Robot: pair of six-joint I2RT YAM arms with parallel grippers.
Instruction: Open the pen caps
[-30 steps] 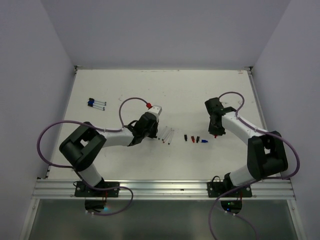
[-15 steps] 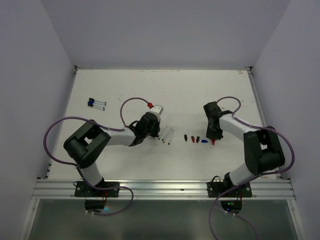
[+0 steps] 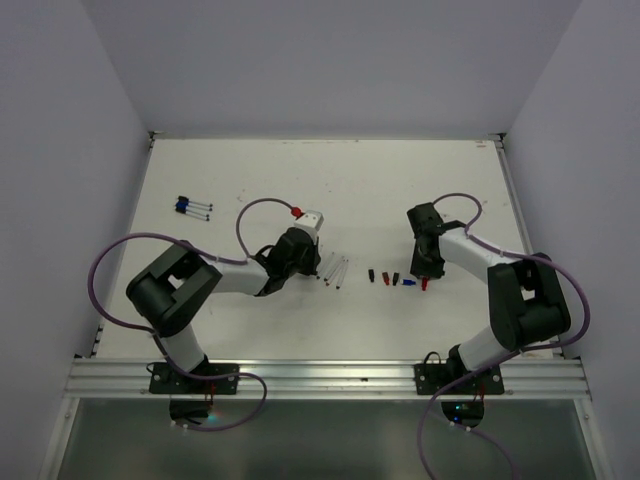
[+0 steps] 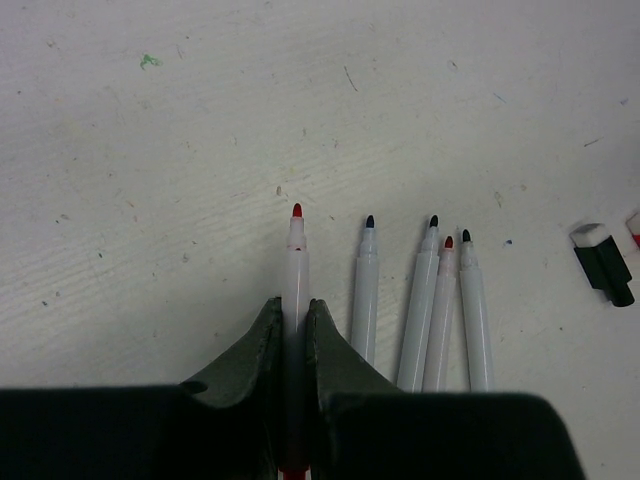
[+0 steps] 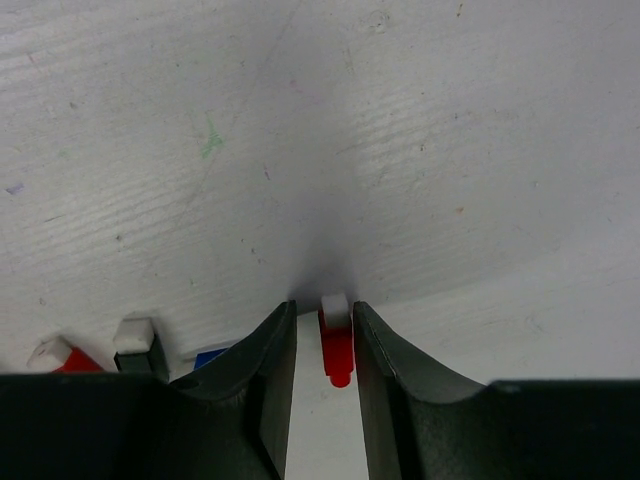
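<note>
The white pen is low over the flat table beside the blue-tipped pen and would land, so the left gripper should let it go.
My left gripper [image 4: 296, 305] is shut on a white pen [image 4: 296, 255] with a bare red tip, held low beside several uncapped pens [image 4: 420, 300] lying side by side on the table. In the top view this gripper [image 3: 308, 267] is just left of those pens [image 3: 337, 271]. My right gripper [image 5: 325, 310] is down at the table with its jaws slightly apart around a red cap [image 5: 338, 350], which leans against the right finger. In the top view it [image 3: 425, 280] stands at the right end of a row of loose caps [image 3: 390, 278].
Three capped pens [image 3: 193, 207], blue and black, lie at the far left of the white table [image 3: 300, 180]. A black cap [image 4: 603, 268] lies right of the uncapped pens. Black [image 5: 138, 345], red [image 5: 60, 355] and blue [image 5: 210, 355] caps lie left of my right fingers.
My right gripper has come down and left to the end of the cap row, with the red cap now between its parted jaws. My left gripper has shifted slightly with the pen.
</note>
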